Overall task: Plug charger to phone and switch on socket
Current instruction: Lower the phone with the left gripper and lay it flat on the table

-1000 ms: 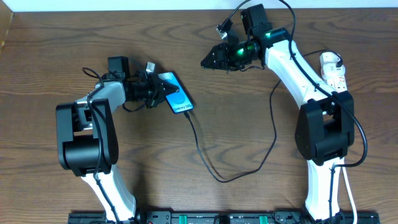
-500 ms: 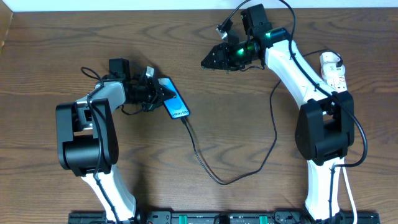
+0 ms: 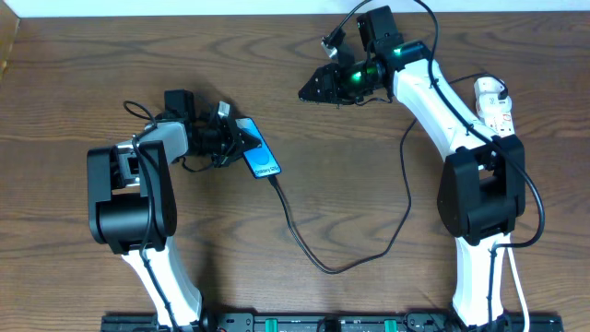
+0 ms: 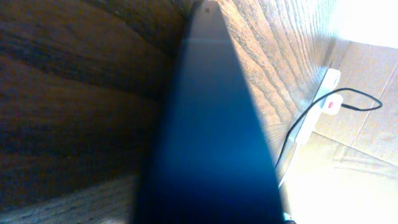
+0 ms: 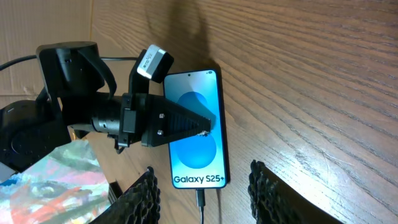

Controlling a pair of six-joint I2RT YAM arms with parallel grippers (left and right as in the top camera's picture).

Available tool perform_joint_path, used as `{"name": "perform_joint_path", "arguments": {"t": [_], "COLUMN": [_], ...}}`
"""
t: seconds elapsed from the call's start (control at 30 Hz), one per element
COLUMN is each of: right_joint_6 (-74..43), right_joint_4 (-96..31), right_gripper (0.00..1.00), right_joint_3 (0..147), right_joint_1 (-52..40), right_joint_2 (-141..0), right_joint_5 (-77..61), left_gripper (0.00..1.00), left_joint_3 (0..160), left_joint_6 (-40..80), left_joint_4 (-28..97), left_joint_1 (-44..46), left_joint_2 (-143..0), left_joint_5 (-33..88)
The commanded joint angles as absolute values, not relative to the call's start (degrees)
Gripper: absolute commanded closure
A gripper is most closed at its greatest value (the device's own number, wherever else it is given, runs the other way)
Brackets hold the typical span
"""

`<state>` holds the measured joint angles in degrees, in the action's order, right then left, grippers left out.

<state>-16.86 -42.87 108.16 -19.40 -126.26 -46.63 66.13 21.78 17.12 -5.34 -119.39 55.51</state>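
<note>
I should release the phone with my left gripper now, because the tilted phone is close above flat wood and would end up on the tabletop.
The phone (image 3: 262, 159) lies tilted left of centre, its blue screen reading "Galaxy S25+" in the right wrist view (image 5: 198, 149). My left gripper (image 3: 241, 138) is shut on its left edge, with one fingertip over the screen (image 5: 202, 124). The left wrist view shows the phone's dark edge (image 4: 211, 137) close up. The charger, a thin black cable (image 3: 318, 261), is plugged into the phone's bottom end (image 5: 201, 205) and loops toward the right arm. My right gripper (image 3: 313, 89) hangs open and empty above the table. The socket, a white power strip (image 3: 492, 103), lies at the far right.
The power strip also shows far off in the left wrist view (image 4: 324, 99), with a red mark and a black cable beside it. A colourful sheet (image 5: 68, 174) and cardboard lie beyond the table's left edge. Both arm bases stand at the front.
My left gripper has drawn the phone a little to the left and turned it slightly, and the cable end followed. The right arm has not moved.
</note>
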Motion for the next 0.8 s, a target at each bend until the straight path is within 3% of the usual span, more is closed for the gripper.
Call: {"name": "perform_joint_path", "arguments": {"t": [0.0,0.47,0.77], "right_joint_6": [-15.57,-15.57,-15.57], "right_joint_4": [-43.09,-43.09,-43.09], "right_gripper": [0.54,0.54,0.54], "right_joint_3": [109.12,109.12,109.12], "right_joint_1": [-19.55,-19.55,-19.55], "right_joint_2": [-124.46,-124.46,-124.46], "right_joint_5": [-46.81,-46.81,-46.81], "left_gripper": [0.93,0.84,0.70], "left_joint_3": [66.52,66.52,66.52], "left_joint_6": [20.58,20.60,20.60], "left_joint_4": [17.06,17.12,17.54], "left_joint_1": [-5.28,-5.28,-5.28], "left_joint_2": [-120.25,-120.25,-120.25], "left_joint_5": [55.81,55.81,55.81]}}
